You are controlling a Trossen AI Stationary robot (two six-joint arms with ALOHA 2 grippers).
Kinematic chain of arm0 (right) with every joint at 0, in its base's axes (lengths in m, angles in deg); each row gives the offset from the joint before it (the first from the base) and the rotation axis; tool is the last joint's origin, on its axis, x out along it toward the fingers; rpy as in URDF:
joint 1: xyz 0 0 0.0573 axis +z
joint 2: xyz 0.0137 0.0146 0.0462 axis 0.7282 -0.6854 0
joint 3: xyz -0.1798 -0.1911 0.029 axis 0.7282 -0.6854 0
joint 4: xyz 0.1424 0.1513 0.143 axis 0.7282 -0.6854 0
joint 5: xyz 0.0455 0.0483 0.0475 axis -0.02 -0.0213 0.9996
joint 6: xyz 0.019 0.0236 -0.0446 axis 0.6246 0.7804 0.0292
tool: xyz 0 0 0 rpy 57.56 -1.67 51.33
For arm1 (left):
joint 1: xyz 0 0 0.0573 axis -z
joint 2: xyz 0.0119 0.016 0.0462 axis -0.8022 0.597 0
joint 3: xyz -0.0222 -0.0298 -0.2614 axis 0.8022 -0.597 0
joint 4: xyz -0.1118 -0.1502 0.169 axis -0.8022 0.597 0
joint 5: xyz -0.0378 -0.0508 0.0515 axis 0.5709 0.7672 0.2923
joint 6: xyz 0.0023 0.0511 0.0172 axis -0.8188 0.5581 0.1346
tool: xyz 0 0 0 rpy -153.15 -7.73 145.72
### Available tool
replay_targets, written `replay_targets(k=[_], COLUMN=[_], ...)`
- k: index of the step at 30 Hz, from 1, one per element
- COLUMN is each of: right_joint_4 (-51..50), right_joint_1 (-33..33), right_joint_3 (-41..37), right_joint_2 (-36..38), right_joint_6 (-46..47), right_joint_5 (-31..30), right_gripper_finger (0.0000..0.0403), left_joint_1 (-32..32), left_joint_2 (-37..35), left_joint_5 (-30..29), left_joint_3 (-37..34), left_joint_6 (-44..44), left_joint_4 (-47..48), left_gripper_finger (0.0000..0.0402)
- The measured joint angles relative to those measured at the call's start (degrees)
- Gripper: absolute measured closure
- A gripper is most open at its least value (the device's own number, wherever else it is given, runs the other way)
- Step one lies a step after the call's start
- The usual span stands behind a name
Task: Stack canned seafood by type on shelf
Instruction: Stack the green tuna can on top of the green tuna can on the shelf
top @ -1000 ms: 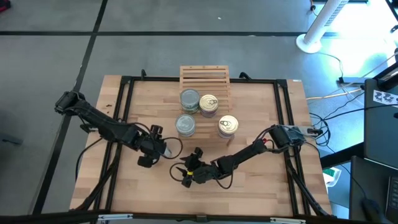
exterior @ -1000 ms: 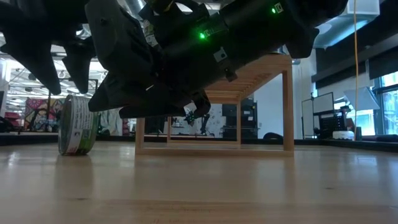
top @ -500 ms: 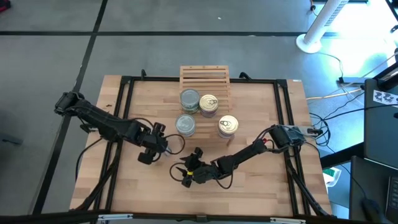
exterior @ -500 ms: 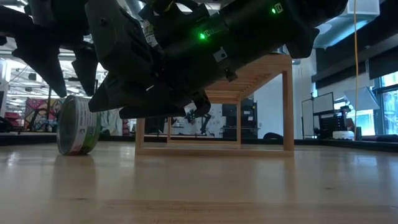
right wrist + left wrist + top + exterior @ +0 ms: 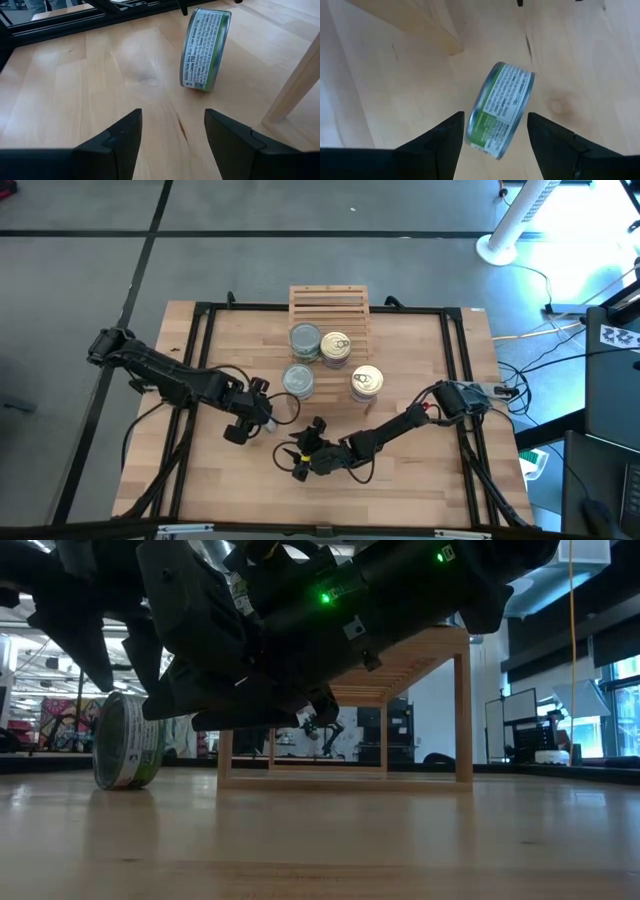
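Note:
The robot should next grab this tin by its flat top and bottom with the left gripper, and then stack it with the grey-topped tins.
One tin (image 5: 500,107) of the canned seafood stands on its rim on the table, with a green and white label; it also shows in the low view (image 5: 125,740) and the right wrist view (image 5: 205,50). My left gripper (image 5: 255,418) hangs open just above the tin, one finger on each side (image 5: 495,117), touching nothing. My right gripper (image 5: 292,458) lies low near the table's front, open and empty (image 5: 172,112), pointing at the tin. On the slatted shelf (image 5: 328,302) stand grey-topped tins (image 5: 305,340), (image 5: 298,380) and golden-topped tins (image 5: 336,347), (image 5: 366,382).
The shelf stands on thin wooden legs (image 5: 463,710) with open room under it. A black metal frame (image 5: 205,330) runs along the table's sides. Bare tabletop lies left of the tin and along the front edge. Cables trail at both arms.
My left gripper has swung a little toward the table's right and far side, turning as it went, and now stands over the tin on its rim. The tin has turned a little on its rim, and my right gripper has kept still.

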Motion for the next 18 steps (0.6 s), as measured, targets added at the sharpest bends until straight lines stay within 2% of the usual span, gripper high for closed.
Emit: replay_targets(k=[18], right_joint_4=[-0.1], right_joint_1=[0.0], right_joint_3=[0.0], right_joint_2=[0.0], right_joint_6=[0.0], right_joint_5=[0.0], right_gripper_finger=[0.0187], left_joint_1=[-0.4], left_joint_2=[7.7], left_joint_5=[1.3], left_joint_3=[0.0], left_joint_6=[2.7], left_joint_4=[-0.2], left_gripper_finger=[0.0187])
